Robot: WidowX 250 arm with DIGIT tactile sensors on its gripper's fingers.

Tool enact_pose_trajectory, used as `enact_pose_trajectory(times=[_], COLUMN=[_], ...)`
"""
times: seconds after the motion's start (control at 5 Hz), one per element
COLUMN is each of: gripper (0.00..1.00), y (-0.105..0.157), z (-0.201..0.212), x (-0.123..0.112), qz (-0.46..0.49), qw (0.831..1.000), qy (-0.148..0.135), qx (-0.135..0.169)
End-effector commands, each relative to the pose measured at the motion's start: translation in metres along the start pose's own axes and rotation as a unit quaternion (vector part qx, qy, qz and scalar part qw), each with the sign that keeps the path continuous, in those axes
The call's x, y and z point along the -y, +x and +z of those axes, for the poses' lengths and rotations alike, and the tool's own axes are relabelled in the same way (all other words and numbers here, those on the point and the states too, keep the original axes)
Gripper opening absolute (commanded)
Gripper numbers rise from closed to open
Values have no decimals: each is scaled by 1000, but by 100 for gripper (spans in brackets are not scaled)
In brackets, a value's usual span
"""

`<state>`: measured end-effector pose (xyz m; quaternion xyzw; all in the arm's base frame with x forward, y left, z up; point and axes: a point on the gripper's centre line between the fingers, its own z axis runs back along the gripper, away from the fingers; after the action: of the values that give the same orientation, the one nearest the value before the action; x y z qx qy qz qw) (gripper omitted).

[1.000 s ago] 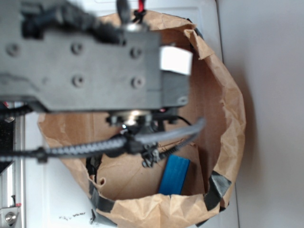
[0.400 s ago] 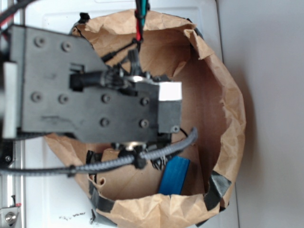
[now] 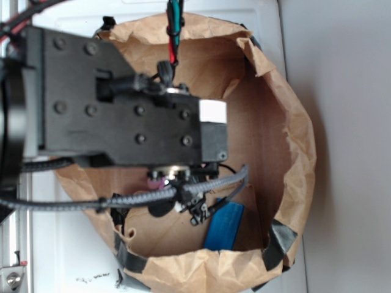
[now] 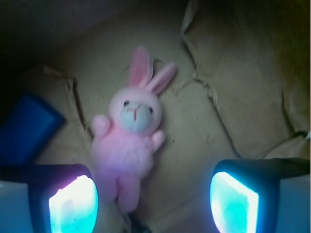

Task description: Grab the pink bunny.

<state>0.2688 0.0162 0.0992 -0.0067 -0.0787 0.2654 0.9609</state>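
Note:
The pink bunny needs to come out of the paper bag, so the robot's gripper should grab it by its round head (image 4: pixel 135 109) next.
The pink bunny (image 4: pixel 130 141) lies on its back on the brown paper floor of the bag, ears pointing up in the wrist view. In the exterior view only a sliver of the pink bunny (image 3: pixel 156 181) peeks out under the arm. My gripper (image 4: pixel 153 201) is open above it, its two glowing fingertips spread wide. The bunny's legs reach between the fingertips, closer to the left one (image 4: pixel 73 204). Nothing is held.
A blue rectangular block (image 3: pixel 223 225) leans against the bag's near wall, and the blue block (image 4: pixel 24 128) sits left of the bunny in the wrist view. The crumpled paper bag rim (image 3: pixel 299 140) rings the work area. The black arm body (image 3: pixel 122 116) covers the bag's left half.
The arm has moved down and to the left over the bag. A sliver of the pink bunny now shows beneath it in the exterior view.

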Motion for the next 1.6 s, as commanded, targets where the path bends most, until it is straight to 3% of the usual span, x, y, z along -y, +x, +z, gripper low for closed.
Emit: enact_pose_trajectory(times=[0.0,0.4,1.4], gripper=[100,100,100], y=[14,19,18], z=[12,6,11], x=[1,-10,-12], qz=[46,88,75], qw=[997,994,996], qy=[-16,-27,-19], qx=[57,59,36])
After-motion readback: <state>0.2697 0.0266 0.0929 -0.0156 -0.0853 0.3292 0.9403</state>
